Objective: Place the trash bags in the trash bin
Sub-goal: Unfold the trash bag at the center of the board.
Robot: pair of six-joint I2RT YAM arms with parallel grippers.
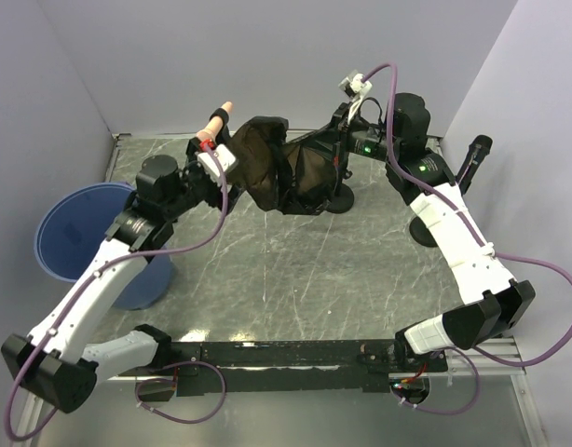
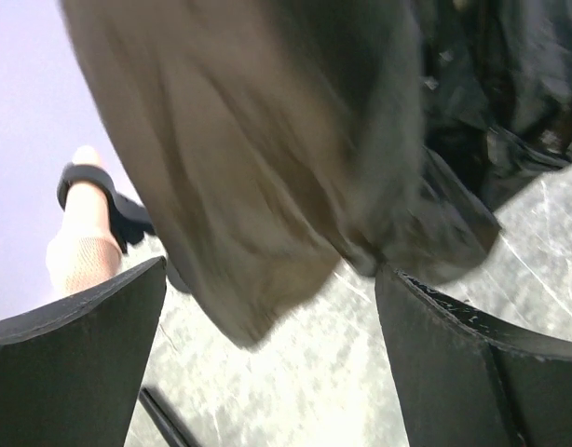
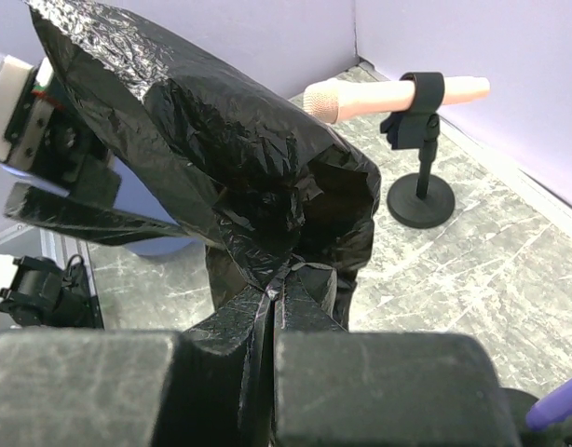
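Note:
Next, my left gripper grabs the trash bag by its loose end point(image 1: 252, 160) point(image 2: 244, 270) beside the peach cylinder, which leaves the bag's middle free to hang.
A black trash bag point(image 1: 279, 169) hangs in the air over the far middle of the table, stretched between my two arms. My right gripper point(image 3: 288, 268) is shut on a twisted fold of the trash bag point(image 3: 221, 158), and it shows at the bag's right end in the top view point(image 1: 338, 156). My left gripper point(image 2: 272, 272) stands wide open, with the trash bag point(image 2: 267, 158) hanging just in front of and between its fingers point(image 2: 76, 358); no pad presses on it. The blue trash bin point(image 1: 76, 233) stands on the table's left side, beside the left arm.
A peach cylinder clamped on a black stand point(image 3: 398, 93) stands at the back left corner point(image 1: 217, 119). A round black stand base point(image 1: 342, 200) sits under the bag. The table's metal front rail point(image 1: 286, 354) runs between the arm bases. Lilac walls close in the back and sides.

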